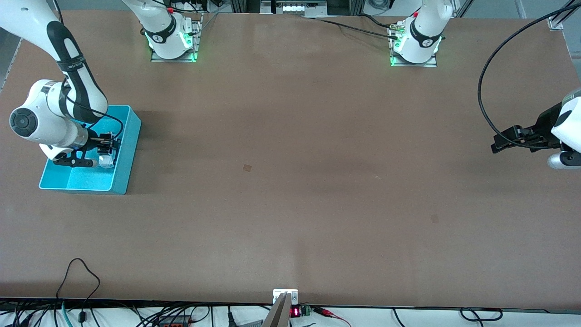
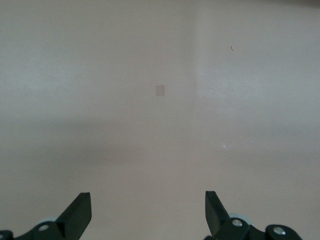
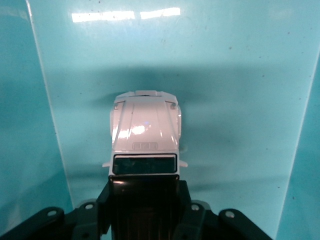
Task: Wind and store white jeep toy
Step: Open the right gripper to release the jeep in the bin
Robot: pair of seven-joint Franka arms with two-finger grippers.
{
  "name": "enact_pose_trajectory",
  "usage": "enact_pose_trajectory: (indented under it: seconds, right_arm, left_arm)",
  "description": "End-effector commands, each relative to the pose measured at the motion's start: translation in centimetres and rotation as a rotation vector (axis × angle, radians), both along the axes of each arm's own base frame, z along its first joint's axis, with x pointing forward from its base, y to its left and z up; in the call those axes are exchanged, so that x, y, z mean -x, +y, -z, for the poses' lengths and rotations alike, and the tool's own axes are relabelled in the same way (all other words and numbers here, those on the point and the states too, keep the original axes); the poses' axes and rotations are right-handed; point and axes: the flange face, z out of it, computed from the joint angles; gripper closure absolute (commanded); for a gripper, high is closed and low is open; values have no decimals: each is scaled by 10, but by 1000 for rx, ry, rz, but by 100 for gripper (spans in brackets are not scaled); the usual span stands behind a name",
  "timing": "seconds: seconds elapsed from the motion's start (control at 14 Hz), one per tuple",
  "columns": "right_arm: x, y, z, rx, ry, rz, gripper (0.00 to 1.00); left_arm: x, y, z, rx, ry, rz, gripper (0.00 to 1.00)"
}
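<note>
My right gripper releases the toy now, since the white jeep toy (image 1: 106, 161) (image 3: 145, 132) is low over the teal bin's bottom, inside the bin's rim.
The white jeep toy (image 3: 145, 132), with a black ribbed roof and a dark windscreen, is clamped by its sides in my right gripper (image 3: 144, 197). In the front view the right gripper (image 1: 105, 154) holds the jeep (image 1: 107, 161) inside the teal bin (image 1: 122, 154) at the right arm's end of the table; whether the jeep touches the bin floor I cannot tell. My left gripper (image 1: 499, 144) waits open over the left arm's end of the table, with nothing between its fingers (image 2: 80, 212) and only bare tabletop under it.
The brown table (image 1: 290, 181) carries nothing else apart from small marks (image 1: 247, 168). The two arm bases (image 1: 174, 38) stand along the edge farthest from the front camera. Cables hang along the nearest edge (image 1: 81, 281).
</note>
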Motion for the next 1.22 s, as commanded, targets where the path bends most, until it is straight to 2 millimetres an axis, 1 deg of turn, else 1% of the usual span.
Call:
enact_pose_trajectory:
  seconds: [0.0, 0.07, 0.14, 0.36, 0.43, 0.64, 0.72, 0.79, 0.86, 1.0, 1.07, 1.15]
  right_arm:
    - [2, -3, 0, 2, -4, -17, 76]
    - [1, -3, -1, 2, -6, -17, 75]
    - [1, -2, -1, 2, -6, -19, 67]
    - [0, -2, -1, 2, -7, -19, 51]
    - [0, -2, -1, 2, -7, -19, 42]
    - [0, -3, -2, 2, -7, -22, 21]
    - [-1, -4, -3, 3, -10, -22, 13]
    - [-1, -4, -6, 3, -11, -23, 8]
    - [-3, -4, -12, 5, -20, -26, 0]
    - [-12, -4, -38, 16, -49, -29, 0]
    - [-19, -1, -56, 18, -46, -30, 0]
    - [-27, 2, -82, 21, -42, -29, 0]
  left_arm:
    - [1, 1, -8, -7, -8, 17, 0]
    - [1, 4, -6, -5, -5, 11, 0]
    - [1, 4, -6, 0, -3, 11, 0]
    - [1, -1, -6, 2, -2, 18, 0]
    - [1, -2, -7, 2, -3, 20, 0]
    - [1, 2, -6, 3, -2, 14, 0]
    - [1, 3, -6, 3, -4, 10, 0]
    - [1, 3, -6, 3, -4, 10, 0]
    - [1, 3, -6, 3, -4, 10, 0]
    - [1, 3, -6, 3, -4, 10, 0]
    - [1, 3, -6, 3, -4, 10, 0]
    - [1, 3, -6, 3, -4, 10, 0]
